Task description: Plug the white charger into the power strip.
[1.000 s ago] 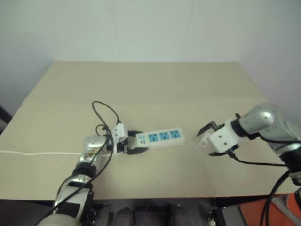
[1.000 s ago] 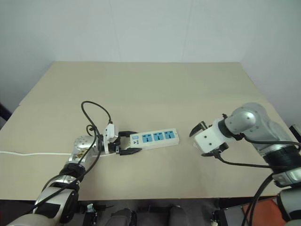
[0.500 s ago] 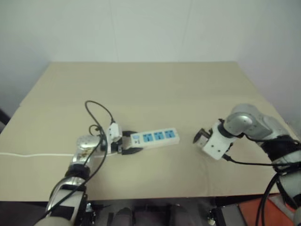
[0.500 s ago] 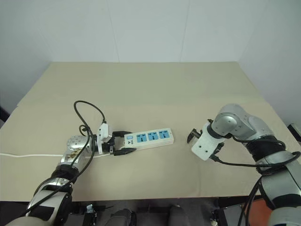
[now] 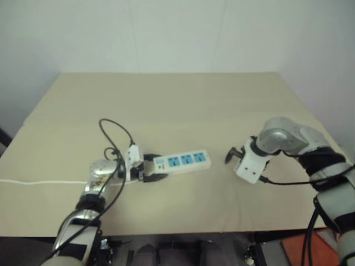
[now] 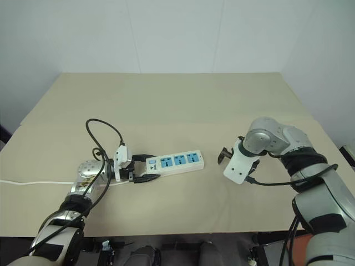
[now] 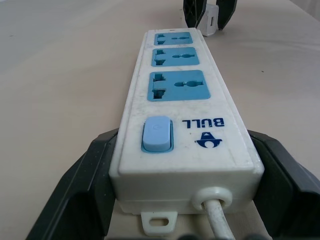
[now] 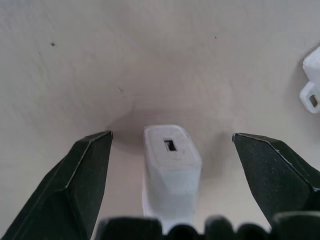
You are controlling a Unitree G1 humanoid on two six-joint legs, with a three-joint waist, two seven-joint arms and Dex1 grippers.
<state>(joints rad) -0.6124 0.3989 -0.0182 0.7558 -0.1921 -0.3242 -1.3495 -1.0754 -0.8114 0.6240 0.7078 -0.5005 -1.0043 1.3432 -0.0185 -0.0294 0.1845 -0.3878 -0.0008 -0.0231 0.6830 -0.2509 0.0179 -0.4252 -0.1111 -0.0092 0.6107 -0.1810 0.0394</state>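
The white charger has to go into the power strip, so the robot's right gripper next needs to pick it up by the charger body's USB-port end.
The power strip lies flat on the table, a long white bar with three blue sockets and a blue switch. My left gripper is shut on its switch end, one black finger pressed to each side. Off the strip's far end stands the white charger, a small block on the table. My right gripper points down over it, open, its fingers wide apart on either side and clear of it. The left wrist view shows that same pair beyond the strip.
The strip's white cable runs off the table's left edge. A black cable loops above my left wrist. A white tab on the strip's far end lies close to the right gripper. The tan tabletop stretches far behind both arms.
My right gripper has turned and tipped from a steep slant to pointing nearly straight down, and has come in around the charger. The left gripper keeps its hold on the strip. The camera shifted slightly.
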